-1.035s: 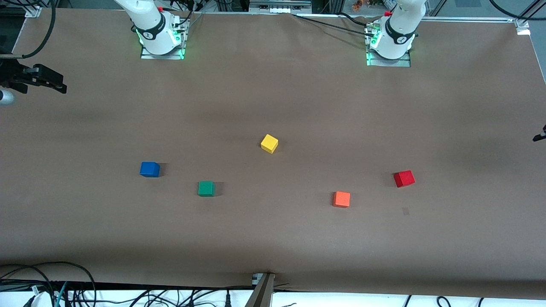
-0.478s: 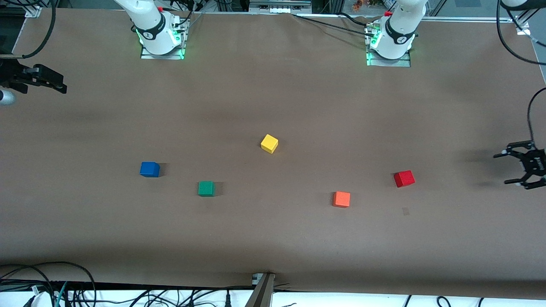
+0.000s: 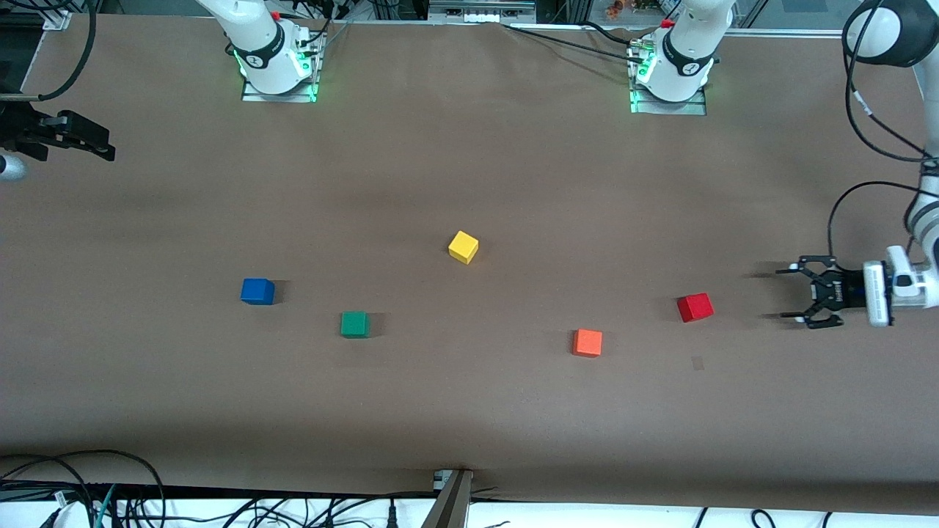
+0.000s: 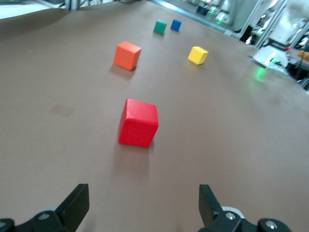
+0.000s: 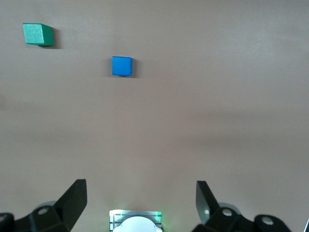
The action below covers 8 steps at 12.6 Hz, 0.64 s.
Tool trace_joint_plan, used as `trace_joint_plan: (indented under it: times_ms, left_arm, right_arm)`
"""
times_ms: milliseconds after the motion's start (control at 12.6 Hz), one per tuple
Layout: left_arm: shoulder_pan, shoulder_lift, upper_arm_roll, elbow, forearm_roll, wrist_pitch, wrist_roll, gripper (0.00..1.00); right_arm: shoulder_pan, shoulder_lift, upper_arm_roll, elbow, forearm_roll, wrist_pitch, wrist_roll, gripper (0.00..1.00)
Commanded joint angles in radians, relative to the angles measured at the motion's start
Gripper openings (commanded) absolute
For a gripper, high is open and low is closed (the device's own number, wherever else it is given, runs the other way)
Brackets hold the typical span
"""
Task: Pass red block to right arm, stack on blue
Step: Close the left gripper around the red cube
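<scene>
My left gripper grabs the red block, to pass it over for stacking on the blue block [image 3: 257,291], by its body [image 3: 695,307] next.
The red block [image 3: 695,307] [image 4: 139,122] lies on the brown table toward the left arm's end. My left gripper [image 3: 783,294] [image 4: 143,188] hovers low beside it, still closer to that end, pointing at the block. Its fingers are open and empty, with a gap between them and the block. The blue block [image 3: 257,291] [image 5: 121,65] rests toward the right arm's end. My right gripper [image 5: 140,186] is open and empty, high over its own base [image 5: 135,221]. It is at the edge of the front view, and the right arm waits.
An orange cube [image 3: 587,342] lies beside the red block, slightly nearer the front camera. A yellow cube [image 3: 463,247] sits mid-table, and a green cube [image 3: 355,324] beside the blue one. My right gripper [image 3: 70,136] sticks in at the right arm's end.
My left gripper has come in from the table's end toward the red block, staying open. No cube has moved, and the right arm is still.
</scene>
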Motion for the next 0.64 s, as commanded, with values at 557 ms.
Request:
trace_joint_plan:
  times_ms: [557]
  left_arm:
    - [-0.1,0.118,0.002,-0.038,-0.217,0.011,0.179,1.0]
  right_arm:
    - [0.001,0.0,0.0,0.008,-0.002,-0.011,0.009,1.0]
